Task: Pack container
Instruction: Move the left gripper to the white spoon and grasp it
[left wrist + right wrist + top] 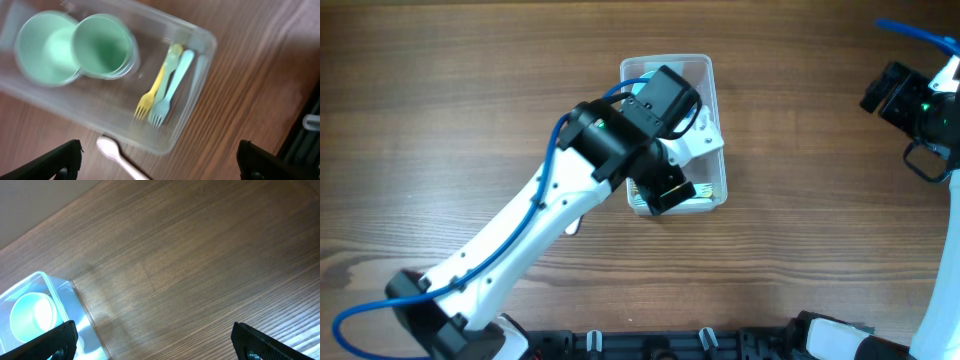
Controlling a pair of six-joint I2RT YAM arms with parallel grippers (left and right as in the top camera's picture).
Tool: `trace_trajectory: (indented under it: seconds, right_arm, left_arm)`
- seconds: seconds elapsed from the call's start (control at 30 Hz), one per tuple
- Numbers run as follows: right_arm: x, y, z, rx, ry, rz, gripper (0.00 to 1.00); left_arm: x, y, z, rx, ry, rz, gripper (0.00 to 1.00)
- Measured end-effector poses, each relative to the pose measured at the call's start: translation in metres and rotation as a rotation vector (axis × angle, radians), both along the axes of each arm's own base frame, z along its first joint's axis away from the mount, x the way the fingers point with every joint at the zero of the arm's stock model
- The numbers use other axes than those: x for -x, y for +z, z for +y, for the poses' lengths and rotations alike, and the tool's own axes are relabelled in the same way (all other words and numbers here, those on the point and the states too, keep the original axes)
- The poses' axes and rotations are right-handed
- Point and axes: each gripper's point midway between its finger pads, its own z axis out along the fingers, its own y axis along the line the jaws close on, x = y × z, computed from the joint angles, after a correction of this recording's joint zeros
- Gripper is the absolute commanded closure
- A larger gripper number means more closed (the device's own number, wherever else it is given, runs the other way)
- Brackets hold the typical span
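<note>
My left gripper grabs the white spoon's narrow handle near the bowl [121, 161] next, to lay the spoon beside the container's forks.
The clear rectangular container [712, 110] sits at the table's middle; my left arm hovers over it. In the left wrist view the container [200, 60] holds two mint green cups [102, 45], a yellow fork [152, 92] and a light blue fork [172, 87]. A white spoon [117, 157] lies on the wood just outside the container's left wall. My left gripper [157, 167] is open and empty above the container. My right gripper [155, 345] is open and empty over bare wood at the far right; the container's corner [55, 287] shows at its left.
The wooden table [470, 90] extends all round the container. A black rail [670, 345] runs along the front edge. The right arm [920, 110] sits at the right edge.
</note>
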Motion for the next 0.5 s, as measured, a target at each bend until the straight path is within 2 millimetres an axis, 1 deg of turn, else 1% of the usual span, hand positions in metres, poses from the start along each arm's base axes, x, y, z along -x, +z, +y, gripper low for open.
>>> trace_trajectory:
  seconds: [0.03, 0.07, 0.1, 0.13, 0.2, 0.23, 0.27, 0.3, 0.33, 0.37, 0.4, 0.43, 0.47, 0.5]
  right_arm:
    - [0.0, 0.0, 0.0, 0.0, 0.0, 0.0, 0.0]
    - [0.0, 0.0, 0.0, 0.0, 0.0, 0.0, 0.0]
    - [0.0, 0.0, 0.0, 0.0, 0.0, 0.0, 0.0]
    - [0.0, 0.0, 0.0, 0.0, 0.0, 0.0, 0.0]
    - [0.0, 0.0, 0.0, 0.0, 0.0, 0.0, 0.0]
    - [0.0, 0.0, 0.0, 0.0, 0.0, 0.0, 0.0]
    - [0.0, 0.0, 0.0, 0.0, 0.0, 0.0, 0.0]
    - [0.0, 0.0, 0.0, 0.0, 0.0, 0.0, 0.0]
    - [0.0, 0.0, 0.0, 0.0, 0.0, -0.001, 0.0]
    - [0.0, 0.0, 0.0, 0.0, 0.0, -0.001, 0.0]
    - [0.0, 0.0, 0.0, 0.0, 0.0, -0.001, 0.0]
    - [0.0, 0.0, 0.0, 0.0, 0.0, -0.002, 0.0]
    - [-0.001, 0.0, 0.0, 0.0, 0.0, -0.003, 0.0]
    - [-0.001, 0.0, 0.0, 0.001, 0.0, -0.003, 0.0]
  left_arm:
    - [-0.002, 0.004, 0.008, -0.004, 0.081, -0.004, 0.0]
    - [-0.007, 0.003, 0.021, -0.018, 0.193, 0.012, 0.0]
    - [-0.017, -0.001, 0.049, -0.044, 0.379, 0.043, 0.0]
    - [-0.028, -0.003, 0.07, -0.046, 0.524, 0.064, 0.0]
    - [-0.045, -0.007, 0.114, -0.045, 0.772, 0.111, 0.0]
    - [-0.053, -0.01, 0.131, -0.039, 0.853, 0.123, 0.0]
    - [-0.063, -0.015, 0.152, -0.034, 0.947, 0.137, 0.0]
    - [-0.069, -0.022, 0.165, -0.026, 1.003, 0.15, 0.0]
    - [-0.072, -0.032, 0.174, -0.027, 1.031, 0.168, 0.0]
    - [-0.073, -0.044, 0.177, -0.029, 1.043, 0.185, 0.0]
    - [-0.073, -0.063, 0.179, -0.034, 1.048, 0.205, 0.0]
    - [-0.072, -0.087, 0.179, -0.042, 1.049, 0.228, 0.0]
    - [-0.069, -0.112, 0.18, -0.06, 1.045, 0.249, 0.02]
    - [-0.064, -0.131, 0.181, -0.081, 1.038, 0.27, 0.07]
